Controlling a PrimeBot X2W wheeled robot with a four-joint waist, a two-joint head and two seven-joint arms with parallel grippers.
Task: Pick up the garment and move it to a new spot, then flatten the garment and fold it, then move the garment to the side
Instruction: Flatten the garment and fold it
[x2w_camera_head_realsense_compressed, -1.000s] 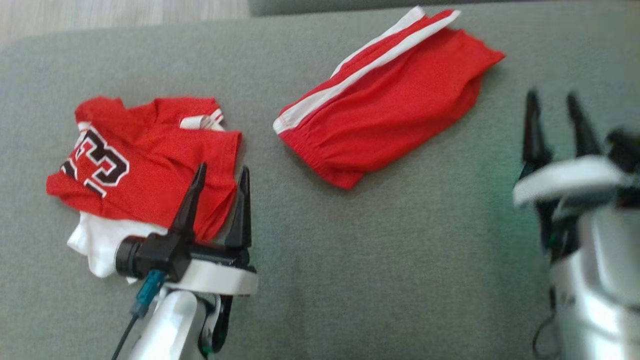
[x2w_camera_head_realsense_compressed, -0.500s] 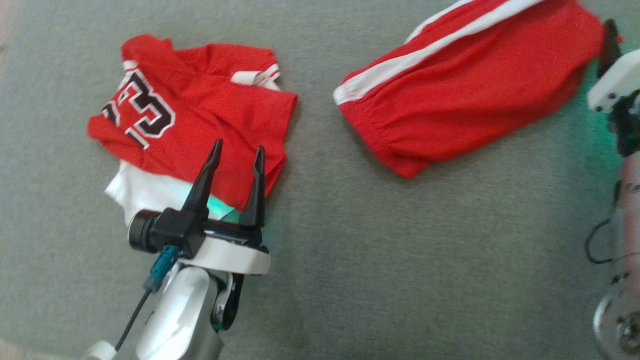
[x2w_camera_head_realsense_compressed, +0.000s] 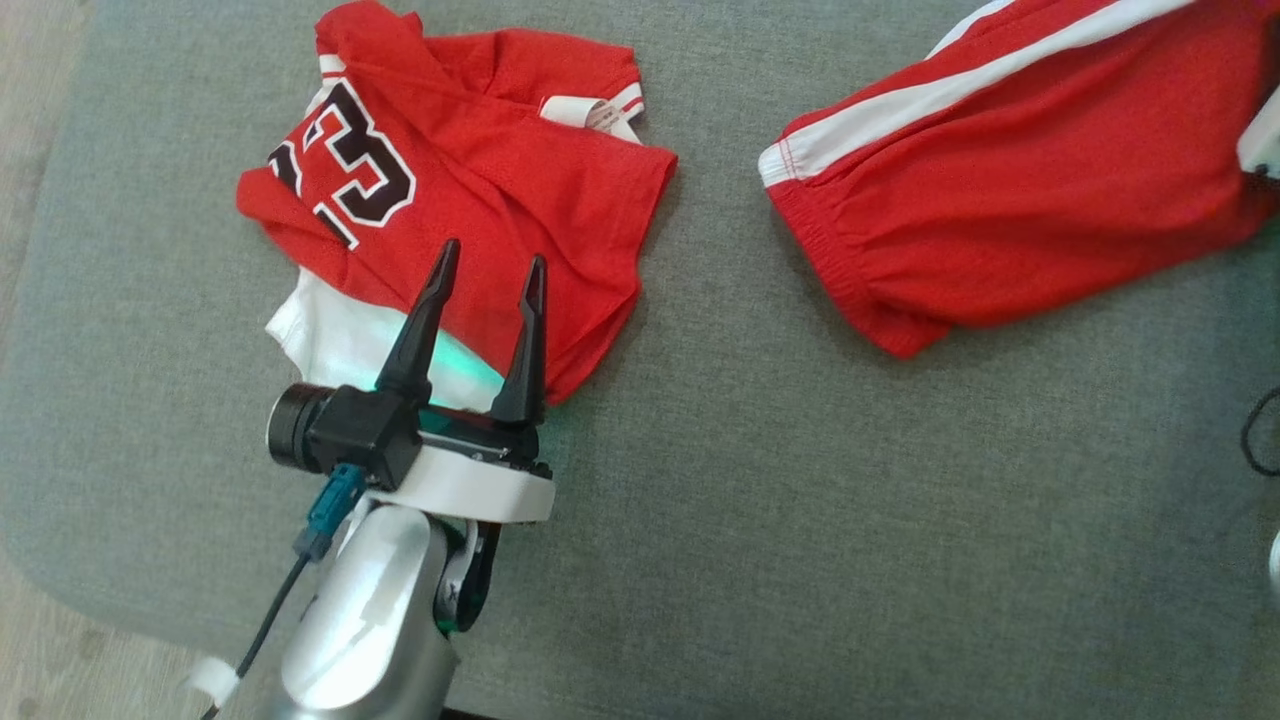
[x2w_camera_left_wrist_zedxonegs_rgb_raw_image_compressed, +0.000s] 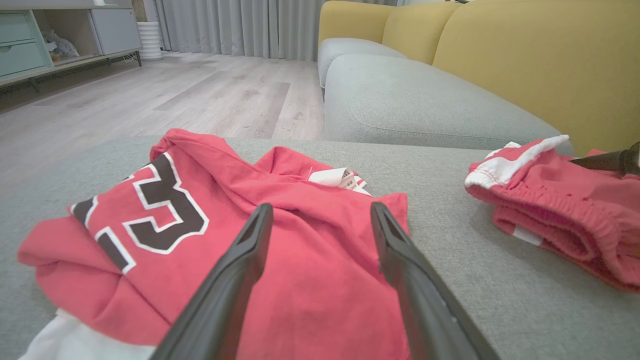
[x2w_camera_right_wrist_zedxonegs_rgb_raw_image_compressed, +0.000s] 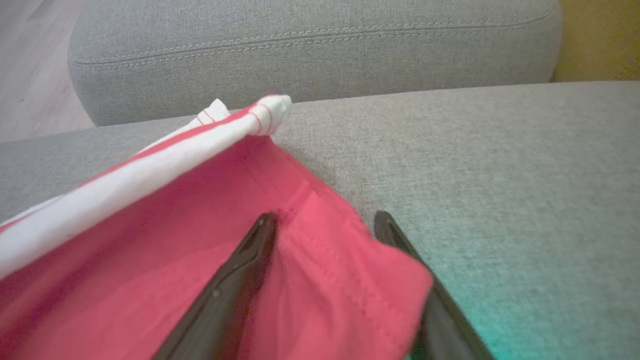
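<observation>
My right gripper is to take hold of the red shorts with the white stripe (x2w_camera_right_wrist_zedxonegs_rgb_raw_image_compressed: 138, 180) next, by the stitched corner of their leg hem (x2w_camera_right_wrist_zedxonegs_rgb_raw_image_compressed: 366, 264), to fold them.
Two garments lie on the grey cushion (x2w_camera_head_realsense_compressed: 760, 500). A crumpled red jersey (x2w_camera_head_realsense_compressed: 480, 180) with a dark number and a white underlayer sits at the left, also seen as the jersey (x2w_camera_left_wrist_zedxonegs_rgb_raw_image_compressed: 300, 260). Red shorts (x2w_camera_head_realsense_compressed: 1030, 200) with a white stripe lie at the right. My left gripper (x2w_camera_head_realsense_compressed: 494, 255) hovers open over the jersey's near edge, and its fingers (x2w_camera_left_wrist_zedxonegs_rgb_raw_image_compressed: 321, 207) frame the red cloth. My right gripper (x2w_camera_right_wrist_zedxonegs_rgb_raw_image_compressed: 325, 216) is open, with the shorts' hem corner (x2w_camera_right_wrist_zedxonegs_rgb_raw_image_compressed: 350, 280) lying between its fingers. Its white housing (x2w_camera_head_realsense_compressed: 1262, 140) shows at the shorts' right end.
The cushion's left and near edges drop to wooden floor (x2w_camera_head_realsense_compressed: 40, 660). Beyond it stand a grey sofa seat (x2w_camera_left_wrist_zedxonegs_rgb_raw_image_compressed: 415, 100) with yellow backs (x2w_camera_left_wrist_zedxonegs_rgb_raw_image_compressed: 525, 55). A cabinet (x2w_camera_left_wrist_zedxonegs_rgb_raw_image_compressed: 30, 45) and curtains stand far off. Bare cushion lies between and in front of the garments.
The head camera has swung, sliding the whole scene right and up. My right gripper has moved from the near right up to the shorts' far end. The left gripper stays over the jersey.
</observation>
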